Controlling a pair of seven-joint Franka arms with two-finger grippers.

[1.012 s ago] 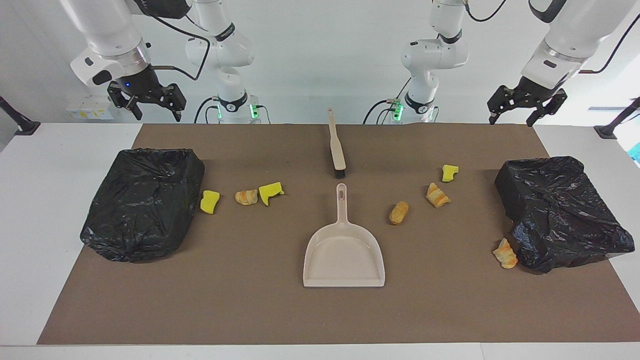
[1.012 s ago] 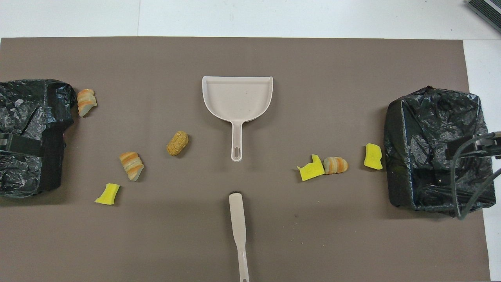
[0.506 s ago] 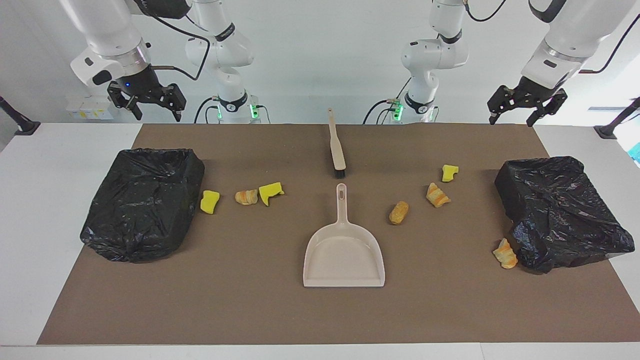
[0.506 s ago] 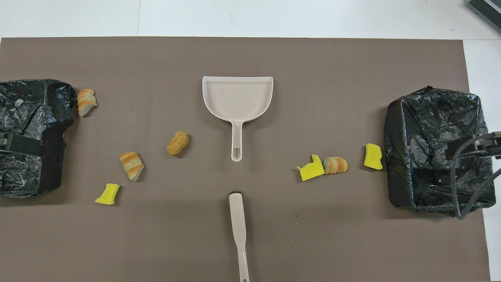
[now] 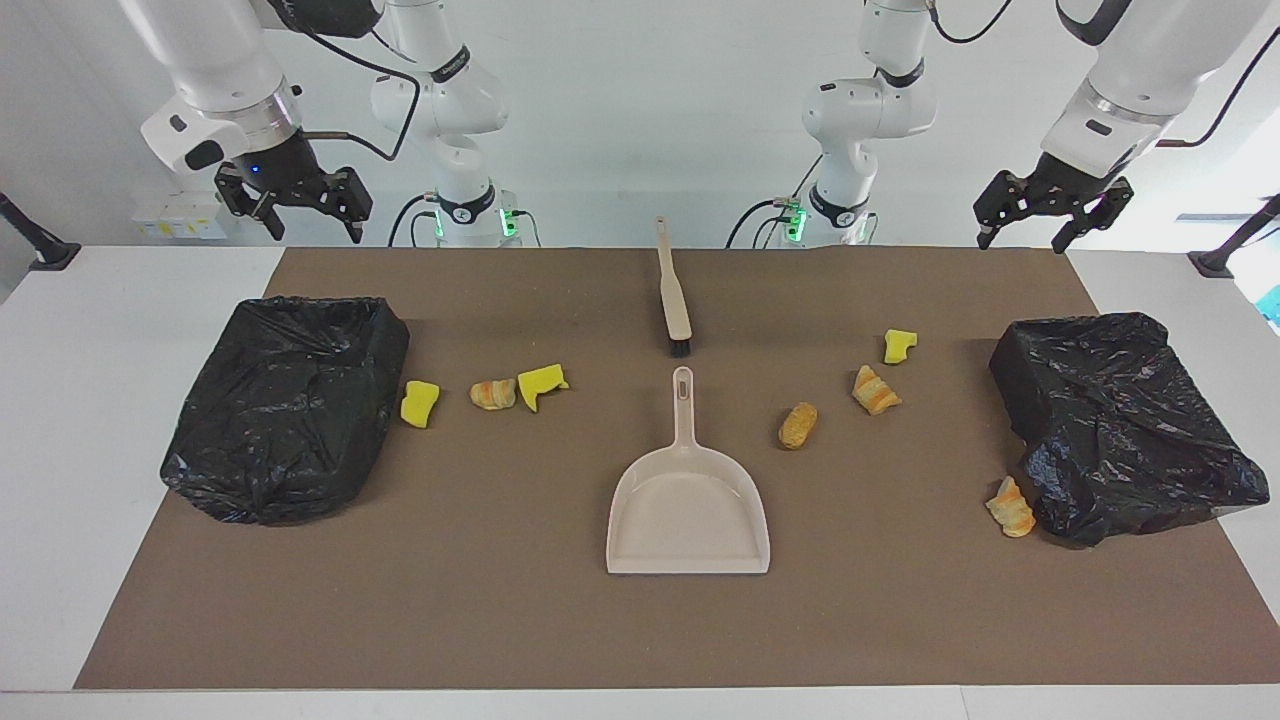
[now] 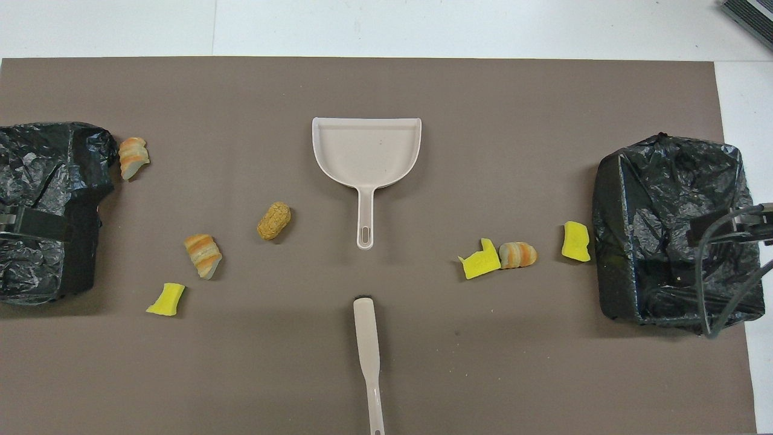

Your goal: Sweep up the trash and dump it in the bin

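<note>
The beige brush needs to sweep the scattered trash onto the dustpan, so I should grab the brush by its slim handle with my left gripper next.
Several pieces of trash lie on the brown mat: yellow sponge chunks and tan pastries. One black-bagged bin stands at the right arm's end, another bin at the left arm's end. A beige dustpan lies mid-table, with a beige brush nearer to the robots. My right gripper hangs open and empty high over its bin. My left gripper hangs open and empty high over the other bin.
The brown mat covers most of the white table. The dustpan points its handle at the brush. One pastry rests against the bin at the left arm's end.
Both grippers have stayed where they were. Nothing on the table has moved.
</note>
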